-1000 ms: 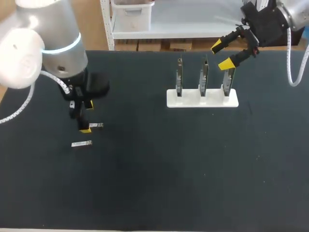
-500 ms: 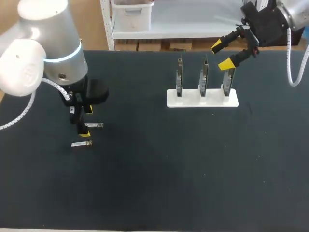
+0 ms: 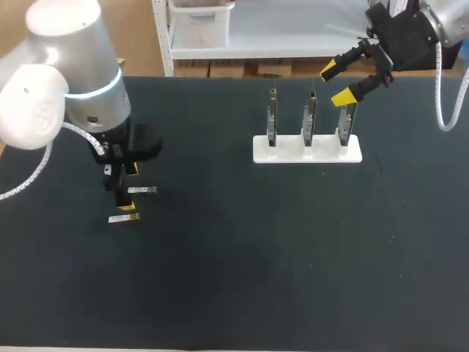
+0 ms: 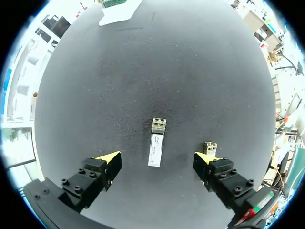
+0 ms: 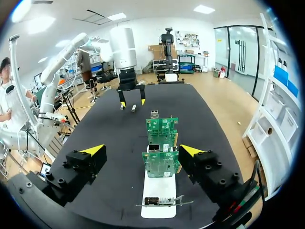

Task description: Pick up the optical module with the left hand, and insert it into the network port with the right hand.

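Observation:
The robot's left gripper grabs the optical module by its labelled body (image 3: 141, 190) (image 4: 156, 149) next, which will leave the module's end with the twin openings free for the right hand.
Two small silver optical modules lie on the black table mat at the left. One module (image 3: 143, 190) (image 4: 157, 142) lies flat between the fingers of my left gripper (image 3: 129, 189) (image 4: 157, 161), which stands open just above the mat without touching it. The second module (image 3: 123, 218) (image 4: 209, 147) lies just outside one yellow fingertip (image 4: 206, 159). At the back right, a white stand (image 3: 308, 150) (image 5: 159, 191) holds three upright boards with network ports (image 3: 310, 116) (image 5: 161, 162). My right gripper (image 3: 339, 83) (image 5: 143, 152) hangs open and empty above the right-hand board.
Wide bare black mat (image 3: 278, 249) spreads across the middle and front of the table. The stand sits near the back edge. From the right wrist view my left arm (image 5: 127, 71) shows at the far end of the mat.
My left gripper has shifted slightly toward the table's front and settled lower around the module. The right arm has not moved.

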`<action>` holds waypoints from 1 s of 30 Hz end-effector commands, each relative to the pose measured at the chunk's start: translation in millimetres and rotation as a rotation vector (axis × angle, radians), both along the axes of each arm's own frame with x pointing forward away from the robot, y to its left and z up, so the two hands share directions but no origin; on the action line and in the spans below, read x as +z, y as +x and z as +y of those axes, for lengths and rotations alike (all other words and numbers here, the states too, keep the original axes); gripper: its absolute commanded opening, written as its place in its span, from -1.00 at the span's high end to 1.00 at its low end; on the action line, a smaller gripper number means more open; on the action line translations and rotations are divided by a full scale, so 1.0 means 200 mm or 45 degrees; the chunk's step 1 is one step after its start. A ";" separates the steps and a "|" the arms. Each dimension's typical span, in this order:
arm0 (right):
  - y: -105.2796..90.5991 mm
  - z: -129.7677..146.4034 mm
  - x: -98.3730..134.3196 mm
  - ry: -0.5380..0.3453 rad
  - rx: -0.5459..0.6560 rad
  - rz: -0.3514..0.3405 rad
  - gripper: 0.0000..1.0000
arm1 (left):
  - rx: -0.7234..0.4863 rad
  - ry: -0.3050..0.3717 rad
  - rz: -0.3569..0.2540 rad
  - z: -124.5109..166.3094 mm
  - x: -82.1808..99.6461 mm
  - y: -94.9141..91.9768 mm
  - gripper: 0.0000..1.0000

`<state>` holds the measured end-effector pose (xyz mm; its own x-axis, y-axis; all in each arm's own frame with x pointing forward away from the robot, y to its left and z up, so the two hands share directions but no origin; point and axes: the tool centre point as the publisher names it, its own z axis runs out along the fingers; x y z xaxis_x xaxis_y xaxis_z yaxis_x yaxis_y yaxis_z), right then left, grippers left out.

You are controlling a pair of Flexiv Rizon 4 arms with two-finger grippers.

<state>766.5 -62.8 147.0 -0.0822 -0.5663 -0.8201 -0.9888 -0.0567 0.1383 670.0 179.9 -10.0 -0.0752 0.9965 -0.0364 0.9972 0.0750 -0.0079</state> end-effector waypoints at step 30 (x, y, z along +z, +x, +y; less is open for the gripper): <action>-0.01 0.00 0.00 -0.001 -0.006 -0.005 -1.00 | -0.070 -0.019 0.047 -0.03 -0.03 0.03 1.00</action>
